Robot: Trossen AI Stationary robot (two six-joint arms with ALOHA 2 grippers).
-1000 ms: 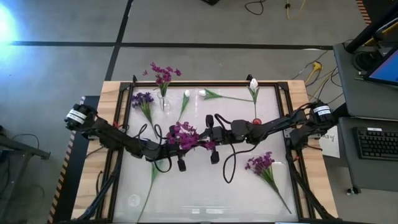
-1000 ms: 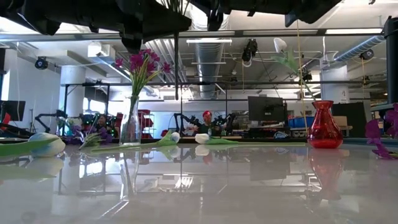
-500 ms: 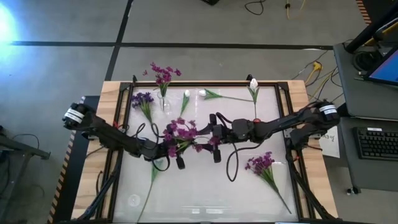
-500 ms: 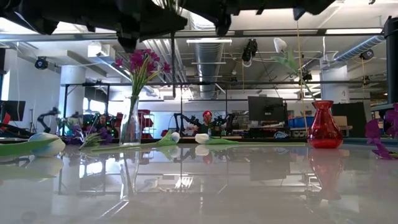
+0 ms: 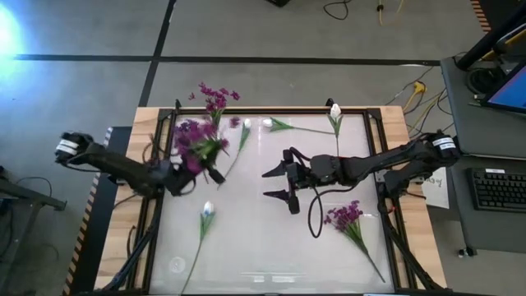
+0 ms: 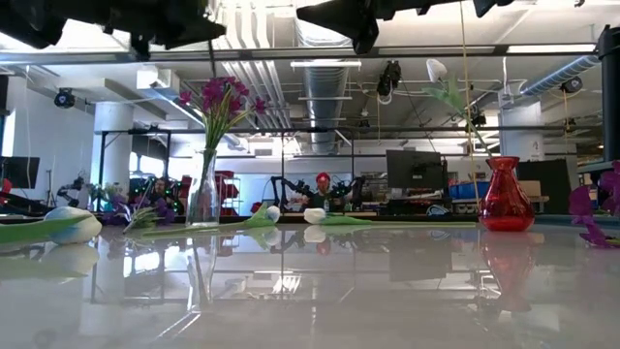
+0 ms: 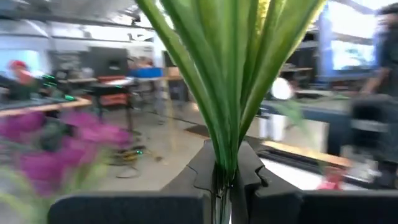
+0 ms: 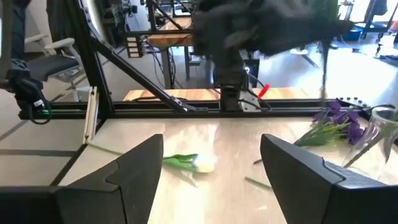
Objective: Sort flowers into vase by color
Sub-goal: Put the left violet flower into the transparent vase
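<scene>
The purple bunch's green stems still hang short of the clear vase's purple flowers (image 5: 217, 99) (image 7: 59, 146), so my left gripper should move the purple bunch about 15 cm across, toward the clear vase, and about 4 cm down next before releasing it.
My left gripper (image 5: 200, 164), over the table's left part, is shut on a purple flower bunch (image 5: 196, 138) with green leaves (image 7: 224, 81). My right gripper (image 5: 279, 182) hangs open above the table's middle with nothing between its fingers (image 8: 137, 168). At the far left a clear vase (image 6: 203, 189) holds purple flowers (image 5: 215, 99). At the far right a red vase (image 6: 506, 194) holds one white tulip (image 5: 334, 111). Lying flat on the table are white tulips (image 5: 246, 123), (image 5: 267, 123), (image 5: 207, 210) and another purple bunch (image 5: 343, 216). My left gripper pinches the bunch's green stems at their lower end (image 7: 222, 177) between its two fingers. The leaves fan out beyond the fingertips. The bunch is lifted clear of the table, and its blossoms reach toward the far edge.
A dark frame (image 5: 271, 111) borders the glossy tabletop. In the right wrist view a white tulip (image 8: 193, 163) lies ahead, and a further purple bunch (image 8: 336, 124) lies beside the clear vase (image 8: 379, 124). Desks and monitors fill the room beyond the table.
My right gripper has opened and let go of the purple bunch above the table's middle. My left gripper, still shut on the stems, has carried the bunch up and toward the table's far left, tipping upward as it went.
</scene>
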